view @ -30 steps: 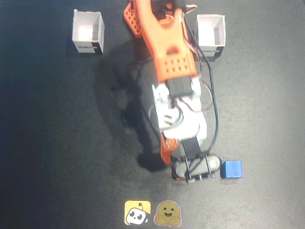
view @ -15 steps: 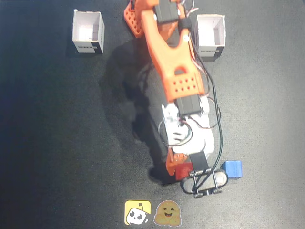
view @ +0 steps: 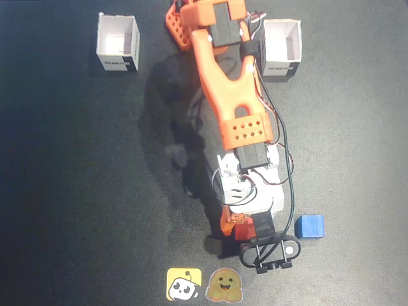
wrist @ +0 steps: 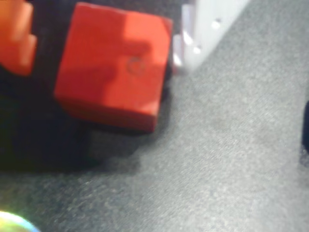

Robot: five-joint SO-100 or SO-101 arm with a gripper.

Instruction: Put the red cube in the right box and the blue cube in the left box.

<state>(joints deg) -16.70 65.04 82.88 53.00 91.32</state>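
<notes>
Next, my gripper grabs the red cube (view: 244,230) by its opposite sides, to drop it into the red cube's white box (view: 117,44).
The red cube (view: 244,230) sits on the dark mat near the front edge, between the fingers of my gripper (view: 238,229). In the wrist view the red cube (wrist: 113,65) fills the upper left. The orange finger (wrist: 17,36) stands a little off its left side and the white finger (wrist: 205,24) is close against its right. My gripper (wrist: 106,48) is open around the cube. The blue cube (view: 310,226) lies on the mat to the right of the gripper, apart from it. Two white boxes stand at the back, one at the left (view: 118,43) and one at the right (view: 282,48).
The orange arm (view: 233,95) runs down the middle from its base (view: 177,29) at the back, with black cables (view: 288,172) hanging along its right side. Two stickers (view: 204,284) lie on the mat at the front edge, just below the gripper.
The arm has stretched forward and down towards the front edge. The gripper now straddles the red cube, which shows more plainly. The blue cube and both boxes have not moved.
</notes>
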